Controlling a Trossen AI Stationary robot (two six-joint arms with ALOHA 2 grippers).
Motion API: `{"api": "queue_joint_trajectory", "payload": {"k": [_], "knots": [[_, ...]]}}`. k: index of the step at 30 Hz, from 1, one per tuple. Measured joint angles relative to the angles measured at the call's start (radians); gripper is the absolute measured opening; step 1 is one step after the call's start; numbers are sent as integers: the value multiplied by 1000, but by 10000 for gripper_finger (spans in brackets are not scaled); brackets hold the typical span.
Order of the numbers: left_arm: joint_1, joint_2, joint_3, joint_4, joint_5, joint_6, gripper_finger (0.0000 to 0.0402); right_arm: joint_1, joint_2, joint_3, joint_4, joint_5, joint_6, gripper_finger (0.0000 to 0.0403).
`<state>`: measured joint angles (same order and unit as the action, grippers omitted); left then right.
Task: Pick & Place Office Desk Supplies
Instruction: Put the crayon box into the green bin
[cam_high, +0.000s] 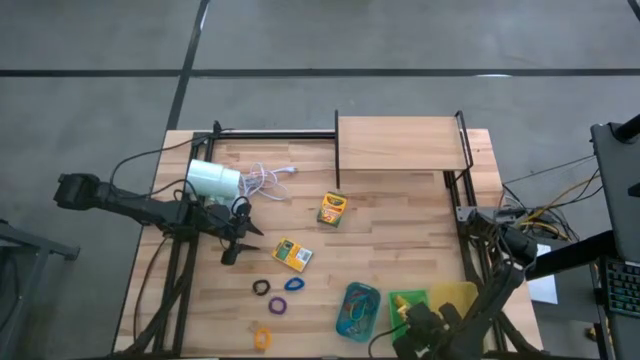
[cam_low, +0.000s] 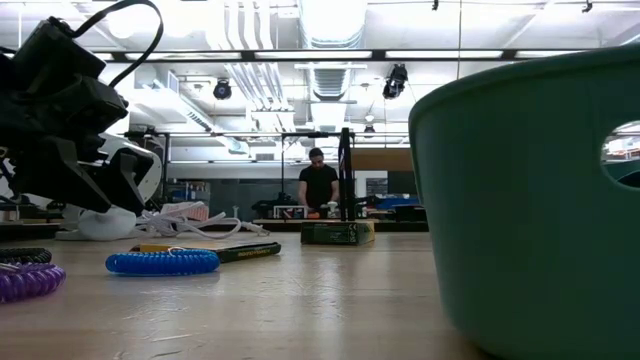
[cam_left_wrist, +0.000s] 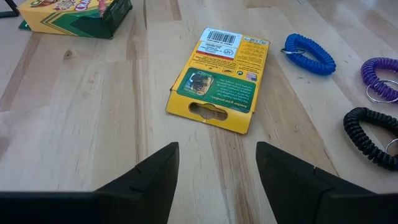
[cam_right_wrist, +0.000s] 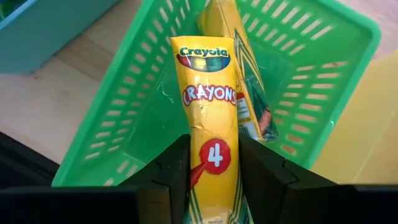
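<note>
I need to open my right gripper now, because the lower end of the yellow crayon box points inside the green tray's rim.
My right gripper (cam_right_wrist: 214, 146) hangs over the green tray (cam_right_wrist: 323, 93), at the table's near right in the high view (cam_high: 408, 300), and is shut on a yellow crayon box (cam_right_wrist: 208, 87). A second crayon box (cam_right_wrist: 249, 93) leans inside that tray. My left gripper (cam_left_wrist: 217, 168) waits open at the table's left (cam_high: 235, 242), just short of a crayon box (cam_left_wrist: 217, 78) that lies flat on the wood. Another box (cam_high: 333, 208) lies at mid-table. Blue (cam_left_wrist: 310, 55), purple (cam_left_wrist: 379, 74) and black (cam_left_wrist: 370, 134) loops lie beside it, and an orange loop (cam_high: 262, 338) near the front edge. My right gripper pinches the crayon box between its two fingers, on the two long edges of the end marked "4" (cam_right_wrist: 214, 158). The fingers point steeply down and lie along the box. The box reaches out past the fingertips, and its other end (cam_right_wrist: 200, 53) points down into the green tray. Whether that end touches the tray, I cannot tell.
A teal tray (cam_high: 358, 310) holding small items stands left of the green one, and a yellow tray (cam_high: 458, 295) stands to its right. A white lamp (cam_high: 213, 180) with its cord (cam_high: 265, 180) lies at the back left. A wooden shelf (cam_high: 400, 140) stands at the far edge.
</note>
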<state>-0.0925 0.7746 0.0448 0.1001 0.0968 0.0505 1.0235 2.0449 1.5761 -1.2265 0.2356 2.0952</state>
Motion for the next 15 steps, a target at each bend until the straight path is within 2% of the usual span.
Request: {"api": "queue_joint_trajectory", "payload": {"k": [4, 15], "knots": [[0, 0, 0, 0, 0, 0, 216, 0, -3, 0, 3, 3, 0, 131], [0, 0, 0, 0, 0, 0, 216, -1, -8, -1, 7, 37, 12, 219]]}}
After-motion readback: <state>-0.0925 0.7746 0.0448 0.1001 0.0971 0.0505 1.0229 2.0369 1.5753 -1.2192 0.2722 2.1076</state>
